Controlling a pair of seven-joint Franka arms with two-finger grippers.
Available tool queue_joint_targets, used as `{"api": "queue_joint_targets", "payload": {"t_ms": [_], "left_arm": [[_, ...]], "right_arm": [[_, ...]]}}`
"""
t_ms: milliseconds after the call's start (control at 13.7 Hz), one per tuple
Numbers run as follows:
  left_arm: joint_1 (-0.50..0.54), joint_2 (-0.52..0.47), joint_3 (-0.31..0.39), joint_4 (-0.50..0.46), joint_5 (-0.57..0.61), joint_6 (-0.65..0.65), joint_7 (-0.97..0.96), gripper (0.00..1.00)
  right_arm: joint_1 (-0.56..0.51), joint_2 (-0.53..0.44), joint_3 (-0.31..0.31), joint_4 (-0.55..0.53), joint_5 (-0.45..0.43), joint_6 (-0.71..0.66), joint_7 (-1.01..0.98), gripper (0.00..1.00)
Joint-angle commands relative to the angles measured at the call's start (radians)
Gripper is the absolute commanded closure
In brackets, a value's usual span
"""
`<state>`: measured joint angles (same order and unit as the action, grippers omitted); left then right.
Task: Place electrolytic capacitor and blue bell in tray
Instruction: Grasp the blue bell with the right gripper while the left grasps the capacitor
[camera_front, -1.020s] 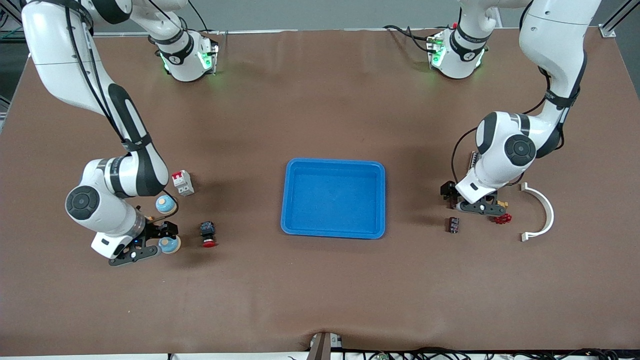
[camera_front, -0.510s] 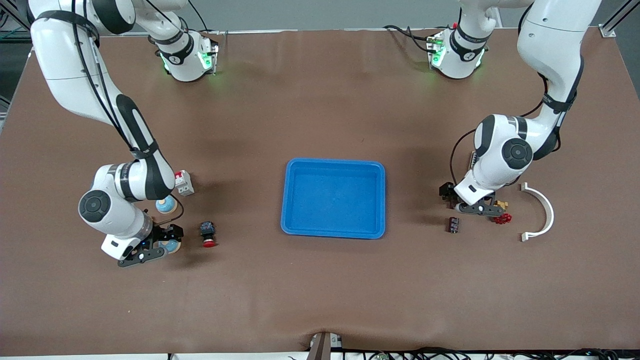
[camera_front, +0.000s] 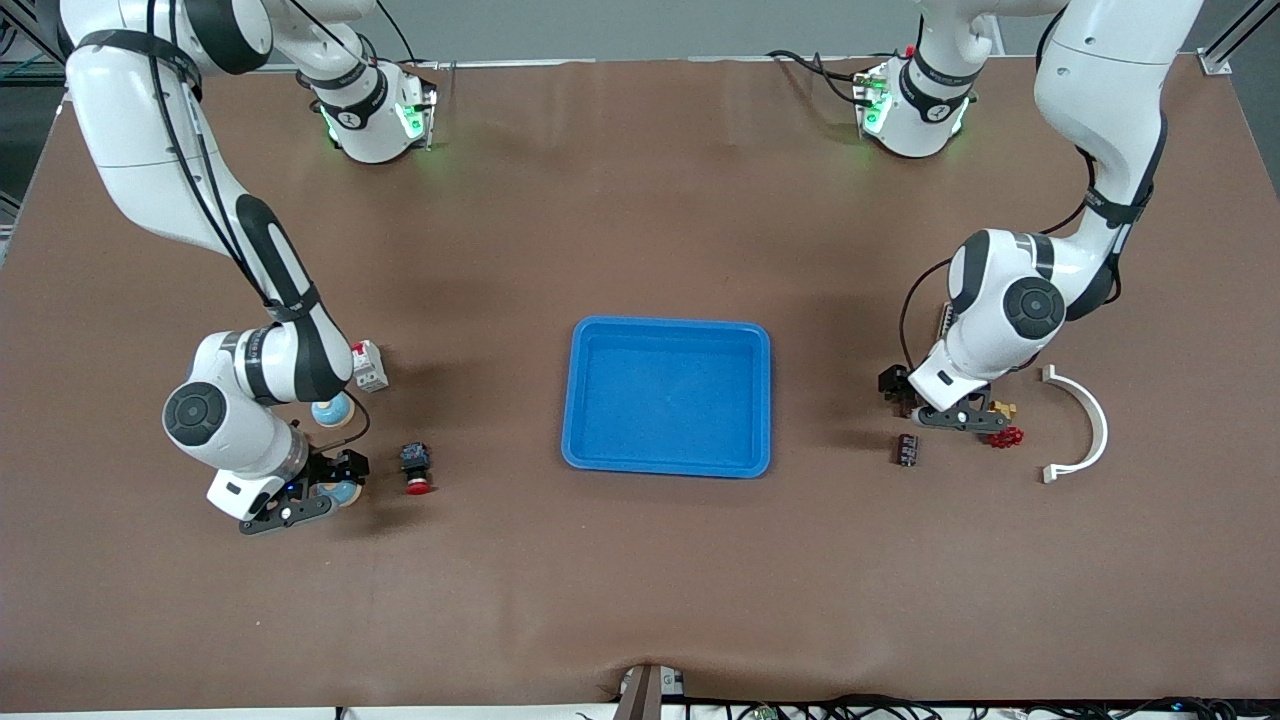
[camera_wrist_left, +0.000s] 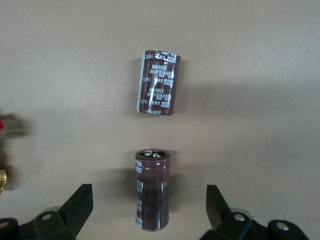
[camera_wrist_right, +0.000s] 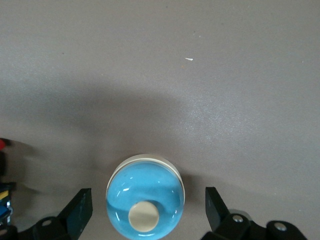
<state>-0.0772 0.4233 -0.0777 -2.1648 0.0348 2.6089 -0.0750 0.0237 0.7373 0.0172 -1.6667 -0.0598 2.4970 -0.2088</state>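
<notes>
The blue bell is between the two fingers of my right gripper and would be caught if they closed now, so my right gripper needs to close.
The blue tray (camera_front: 668, 325) lies in the middle of the table. My left gripper (camera_front: 930, 402) (camera_wrist_left: 149, 210) is low over the table at the left arm's end, open, with a brown electrolytic capacitor (camera_wrist_left: 151, 195) lying on its side between its fingers, untouched. A second capacitor (camera_front: 908, 449) (camera_wrist_left: 159, 82) lies on its side, nearer the front camera. My right gripper (camera_front: 318, 490) (camera_wrist_right: 146, 210) is open around a blue bell (camera_front: 346, 491) (camera_wrist_right: 145, 197) with a cream knob; both fingers stand clear of it. Another blue bell (camera_front: 331, 410) sits farther from the front camera.
A red-and-white breaker (camera_front: 366, 365) and a red push button (camera_front: 415, 468) lie near the bells. A small red knob (camera_front: 1005, 437), a brass-coloured part (camera_front: 1003, 408) and a white curved piece (camera_front: 1085, 425) lie by the left gripper.
The right gripper has shifted toward the tray and come down around the nearer bell. The left gripper moved a little lower over the capacitor. Both stayed open.
</notes>
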Motion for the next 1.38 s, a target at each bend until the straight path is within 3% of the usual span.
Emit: {"api": "queue_joint_targets", "payload": {"t_ms": [0,219,364,437,729,874,1020,1239,1311], "left_arm": [[0.002,0.008,-0.001,0.007,0.014,0.011,-0.019,0.0],[0.002,0.009,-0.001,0.006,0.016,0.013,-0.019,0.0],[0.002,0.021,-0.001,0.0,0.016,0.048,-0.019,0.0],[0.002,0.028,-0.001,-0.001,0.016,0.06,-0.019,0.0],[0.004,0.029,-0.001,-0.001,0.016,0.06,-0.019,0.03],[0.007,0.029,-0.001,-0.003,0.016,0.057,-0.017,0.21],[0.008,0.025,-0.001,-0.009,0.016,0.05,-0.014,0.29],[0.008,0.017,-0.001,-0.018,0.016,0.049,-0.016,0.62],[0.008,0.015,0.001,-0.023,0.016,0.048,-0.017,0.77]], "right_arm": [[-0.007,0.011,0.006,0.01,0.005,0.017,-0.014,0.0],[-0.007,0.013,0.006,0.01,0.005,0.016,-0.014,0.0],[-0.007,0.013,0.006,0.011,0.005,0.016,-0.014,0.27],[-0.007,0.013,0.006,0.012,0.005,0.016,-0.014,0.34],[-0.005,0.013,0.006,0.013,0.008,0.016,-0.011,0.45],[-0.004,0.007,0.006,0.021,0.009,0.007,-0.006,0.45],[-0.001,-0.002,0.007,0.031,0.012,-0.001,-0.003,0.45],[0.005,-0.026,0.01,0.102,0.023,-0.142,0.002,0.44],[0.009,-0.033,0.01,0.135,0.037,-0.197,0.012,0.44]]}}
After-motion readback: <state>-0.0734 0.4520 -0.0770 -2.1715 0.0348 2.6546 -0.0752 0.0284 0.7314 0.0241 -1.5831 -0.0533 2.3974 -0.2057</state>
